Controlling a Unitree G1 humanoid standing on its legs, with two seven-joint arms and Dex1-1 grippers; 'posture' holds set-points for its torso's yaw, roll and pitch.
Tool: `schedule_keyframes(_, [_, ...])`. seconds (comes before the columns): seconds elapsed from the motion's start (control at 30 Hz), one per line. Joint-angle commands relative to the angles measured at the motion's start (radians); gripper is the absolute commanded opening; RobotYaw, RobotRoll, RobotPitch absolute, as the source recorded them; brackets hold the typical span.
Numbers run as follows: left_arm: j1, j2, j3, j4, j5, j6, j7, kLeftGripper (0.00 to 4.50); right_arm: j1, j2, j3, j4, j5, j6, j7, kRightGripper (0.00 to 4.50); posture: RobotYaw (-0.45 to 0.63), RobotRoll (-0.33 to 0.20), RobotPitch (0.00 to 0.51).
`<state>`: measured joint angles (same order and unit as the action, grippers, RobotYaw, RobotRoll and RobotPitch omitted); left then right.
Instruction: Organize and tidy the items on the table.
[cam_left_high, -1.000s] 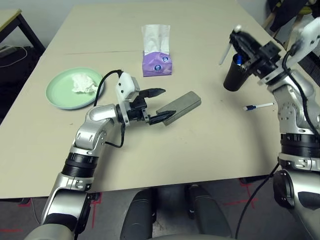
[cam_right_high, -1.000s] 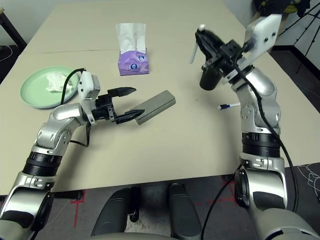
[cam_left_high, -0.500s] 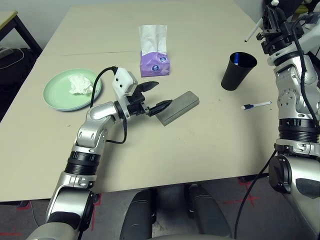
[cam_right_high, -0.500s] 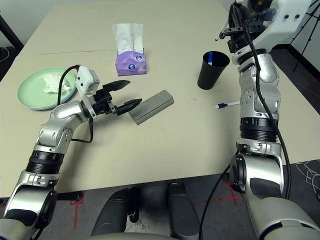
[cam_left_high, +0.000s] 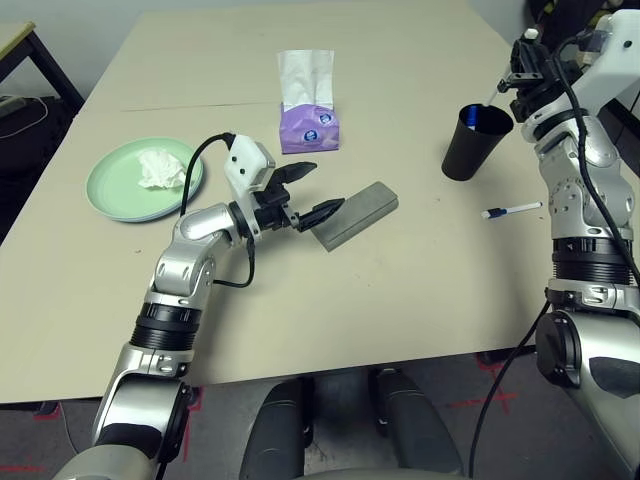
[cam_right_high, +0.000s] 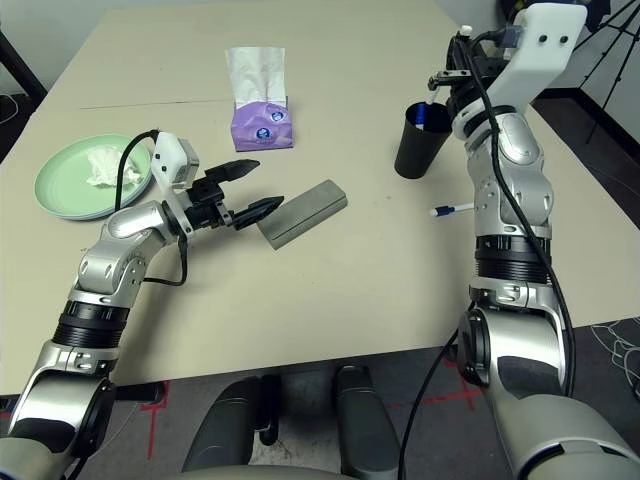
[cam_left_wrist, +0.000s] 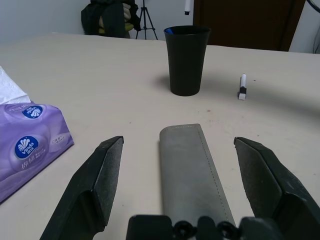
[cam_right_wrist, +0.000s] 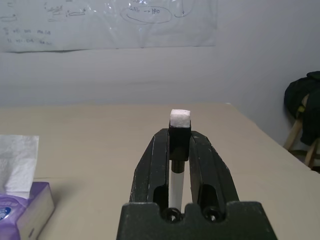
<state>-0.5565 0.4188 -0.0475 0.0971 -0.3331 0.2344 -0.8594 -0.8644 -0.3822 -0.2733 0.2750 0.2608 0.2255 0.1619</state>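
Note:
The pen's lower end points in over the black cup's opening (cam_left_high: 488, 119). The pen would stand inside if my right gripper opened now, so it is time to release the pen.
A grey glasses case (cam_left_high: 356, 212) lies mid-table. My left gripper (cam_left_high: 320, 190) is open, and in the left wrist view its fingers (cam_left_wrist: 98, 186) stand either side of the near end of the case (cam_left_wrist: 192, 172) without closing on it. My right gripper (cam_right_high: 452, 78) is shut on a white pen (cam_right_wrist: 179, 120), held nearly upright above the rim of the black cup (cam_left_high: 476, 141). A second white pen (cam_left_high: 515, 211) lies on the table to the right of the cup. At the left, a crumpled white tissue (cam_left_high: 163, 167) rests in a pale green plate (cam_left_high: 115, 190).
A purple tissue box (cam_left_high: 309, 121) stands behind the case, near a thin seam across the beige table (cam_left_high: 400, 300). A black-legged side table (cam_left_high: 20, 40) is at the far left. The table's right edge runs close to the right arm.
My right gripper has lowered the pen to just above the cup. The left gripper stays open at the case.

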Motion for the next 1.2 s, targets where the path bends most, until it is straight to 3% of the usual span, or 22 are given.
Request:
schedule_keyframes(0.03, [0.016,0.005,0.003,-0.012,0.004,0.008,0.003,4.50,-0.005,-0.015,0.004,0.007,-0.018,0.013,-0.009,0.41,-0.04,0.000,0.117])
schedule_keyframes(0.13, [0.015,0.004,0.003,-0.012,0.004,0.009,0.003,4.50,-0.007,-0.013,0.002,0.005,-0.018,0.018,-0.010,0.41,-0.04,0.000,0.117])
schedule_keyframes(0.5, [0.004,0.003,0.005,0.000,0.008,-0.001,0.005,4.50,-0.013,-0.020,-0.001,0.010,-0.040,0.008,-0.021,4.44,-0.05,0.000,0.118])
schedule_keyframes(0.7, [0.004,-0.006,0.013,0.007,0.013,0.000,0.037,4.50,-0.008,-0.039,0.018,0.011,-0.027,0.021,0.050,4.47,-0.05,0.000,0.118])
schedule_keyframes(0.8, [0.005,-0.008,0.010,0.005,0.012,0.000,0.041,4.50,0.037,-0.085,0.073,-0.026,0.027,0.046,0.264,4.47,-0.04,0.000,0.118])
schedule_keyframes(0.97, [0.006,-0.010,0.005,0.006,0.013,-0.002,0.040,4.50,0.140,-0.272,0.216,-0.026,0.030,0.046,0.681,4.47,-0.04,0.000,0.118])
schedule_keyframes(1.1, [0.013,-0.011,0.004,-0.002,0.013,-0.002,0.040,4.50,0.129,-0.402,0.343,0.117,-0.078,-0.100,0.927,4.47,-0.04,0.000,0.116])
schedule_keyframes(1.2, [0.015,-0.009,0.003,-0.007,0.014,-0.001,0.039,4.50,0.081,-0.445,0.409,0.233,-0.160,-0.225,1.022,4.47,-0.03,0.000,0.117])
